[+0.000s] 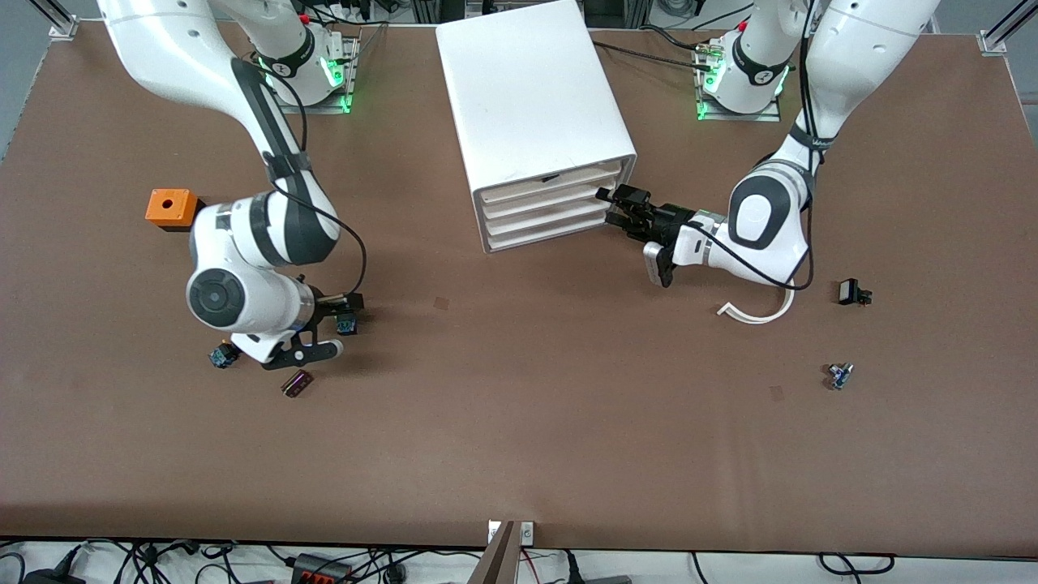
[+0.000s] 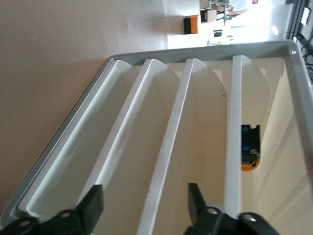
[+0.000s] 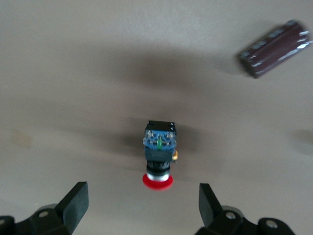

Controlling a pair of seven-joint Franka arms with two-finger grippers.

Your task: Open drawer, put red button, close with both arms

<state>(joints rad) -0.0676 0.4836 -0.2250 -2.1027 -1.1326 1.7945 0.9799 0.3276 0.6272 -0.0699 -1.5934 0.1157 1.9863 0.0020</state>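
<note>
The robot's right gripper will next grab the button by its blue and dark grey switch block, so that the red button can go into the drawer.
The red button [image 3: 159,152] lies on its side on the brown table, under my right gripper [image 3: 143,200], which is open with the red cap between its fingers but not touching them. In the front view the button [image 1: 347,325] sits under the right gripper [image 1: 340,308], toward the right arm's end of the table. The white cabinet [image 1: 527,81] shows four drawer fronts, all pushed in. My left gripper [image 1: 610,207] is open at the drawer fronts' end toward the left arm. In the left wrist view this gripper [image 2: 144,200] straddles one drawer front's edge [image 2: 168,147].
An orange box [image 1: 171,208] with a hole, a brown cylindrical part [image 1: 298,383] and a bluish part [image 1: 223,355] lie around the right arm. A white curved strip [image 1: 758,312], a black part [image 1: 851,292] and a small bluish part [image 1: 839,375] lie near the left arm.
</note>
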